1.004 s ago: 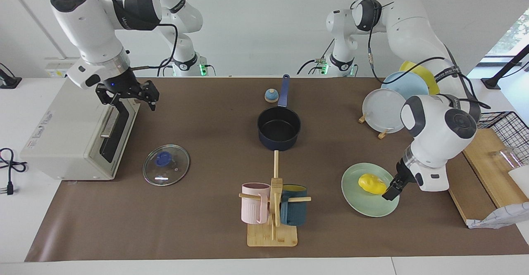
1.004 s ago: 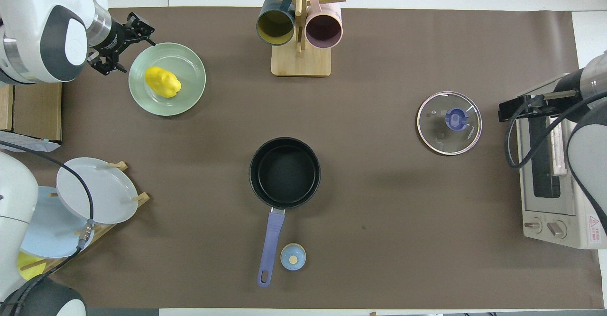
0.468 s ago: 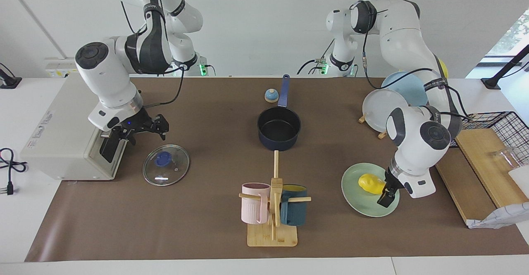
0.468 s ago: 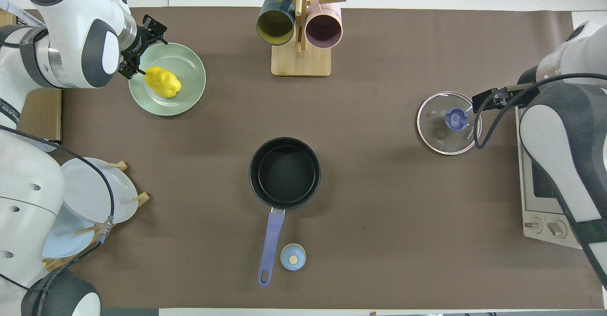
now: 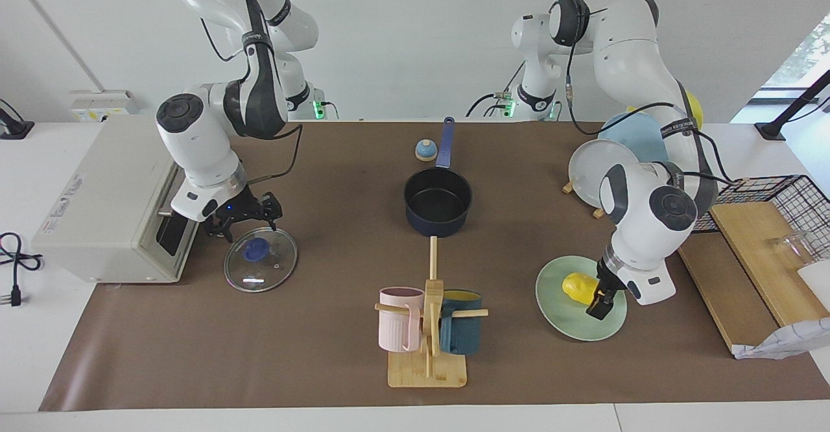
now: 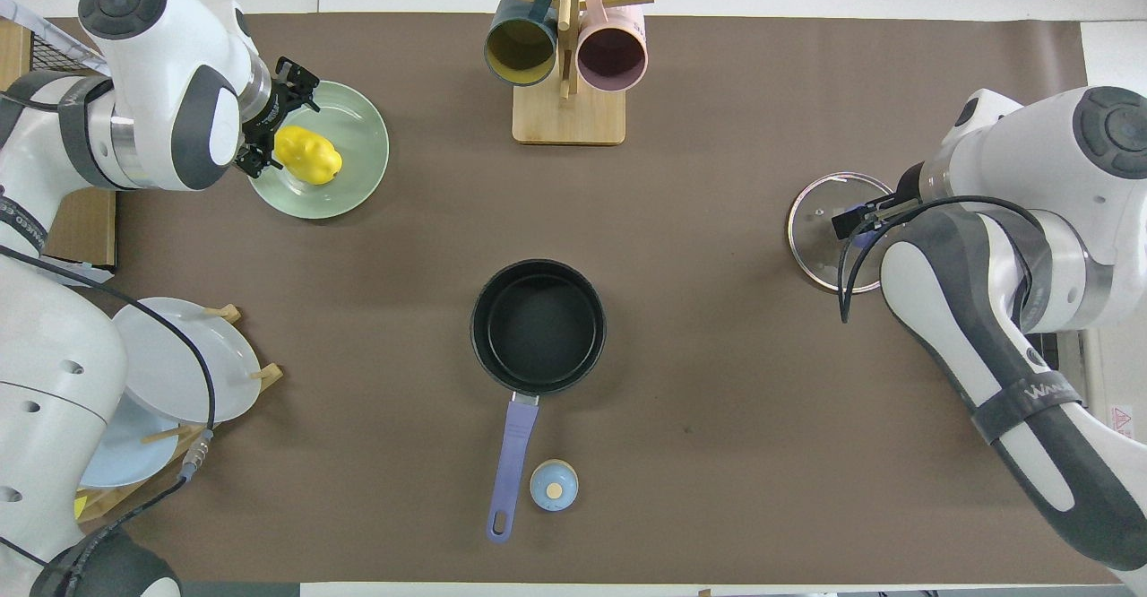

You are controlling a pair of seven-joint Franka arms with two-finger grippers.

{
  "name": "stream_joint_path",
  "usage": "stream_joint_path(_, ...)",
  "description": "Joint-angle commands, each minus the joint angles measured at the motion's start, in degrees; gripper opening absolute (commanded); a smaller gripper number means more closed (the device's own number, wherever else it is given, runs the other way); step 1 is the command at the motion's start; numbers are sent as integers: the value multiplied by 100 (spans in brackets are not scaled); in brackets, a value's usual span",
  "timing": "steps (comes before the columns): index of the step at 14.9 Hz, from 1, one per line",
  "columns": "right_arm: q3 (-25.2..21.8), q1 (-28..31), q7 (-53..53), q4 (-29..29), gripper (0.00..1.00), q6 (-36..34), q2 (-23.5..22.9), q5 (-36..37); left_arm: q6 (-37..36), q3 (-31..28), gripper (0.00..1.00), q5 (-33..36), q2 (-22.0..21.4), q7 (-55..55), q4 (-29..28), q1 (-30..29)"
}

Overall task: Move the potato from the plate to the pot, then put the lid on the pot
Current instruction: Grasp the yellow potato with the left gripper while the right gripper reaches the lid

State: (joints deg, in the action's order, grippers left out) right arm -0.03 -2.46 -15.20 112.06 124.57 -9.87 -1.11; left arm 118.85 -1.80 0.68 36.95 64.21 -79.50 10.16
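My right gripper is to grab the glass lid by its blue knob (image 6: 863, 237) next, so that it can cover the pot (image 6: 538, 326).
The yellow potato (image 5: 576, 287) (image 6: 310, 154) lies on the mint-green plate (image 5: 570, 320) (image 6: 351, 189) toward the left arm's end of the table. My left gripper (image 5: 594, 297) (image 6: 273, 131) is low at the plate, open, with its fingers either side of the potato's end. The navy pot (image 5: 438, 202) (image 6: 538, 326) stands empty mid-table, handle toward the robots. The glass lid (image 5: 259, 268) (image 6: 817, 231) lies flat toward the right arm's end. My right gripper (image 5: 248, 223) (image 6: 858, 220) hangs open just over the lid's blue knob.
A mug rack (image 5: 428, 338) with a pink and a teal mug stands farther from the robots than the pot. A toaster oven (image 5: 97, 198) is beside the lid. An upright plate rack (image 5: 606, 169), a small bell dome (image 5: 425, 150), a wooden board (image 5: 758, 270) and a wire basket (image 5: 794, 202) are also there.
My right gripper came down from in front of the oven to over the lid's knob. My left gripper moved in from the plate's edge to the potato's end.
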Motion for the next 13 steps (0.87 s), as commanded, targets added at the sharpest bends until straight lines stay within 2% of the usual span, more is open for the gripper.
stream_joint_path(1, -6, 53, -263, 106, 100, 347, -137, -118, 585, -75, 99, 117, -389, 197, -794, 100)
stream_joint_path(3, -6, 106, -361, 106, 100, 567, -374, -127, 578, -66, 96, 99, -407, 250, -804, 100)
stream_joint_path(5, -6, 106, -177, 106, 100, 717, -498, -127, 613, -75, 80, 108, -407, 224, -786, 152)
stream_joint_path(6, -15, 106, -89, 97, 100, 752, -559, -127, 605, -75, 69, 117, -399, 198, -769, 161)
stream_joint_path(7, -15, 115, -45, 97, 100, 814, -629, -127, 596, -75, 52, 126, -399, 137, -786, 170)
stream_joint_path(10, -15, 185, -44, 97, 100, 841, -709, -127, 587, -66, 42, 126, -407, 83, -813, 188)
stream_joint_path(13, -15, 176, -53, 97, 100, 832, -709, -127, 456, -75, 14, 143, -407, -21, -751, 188)
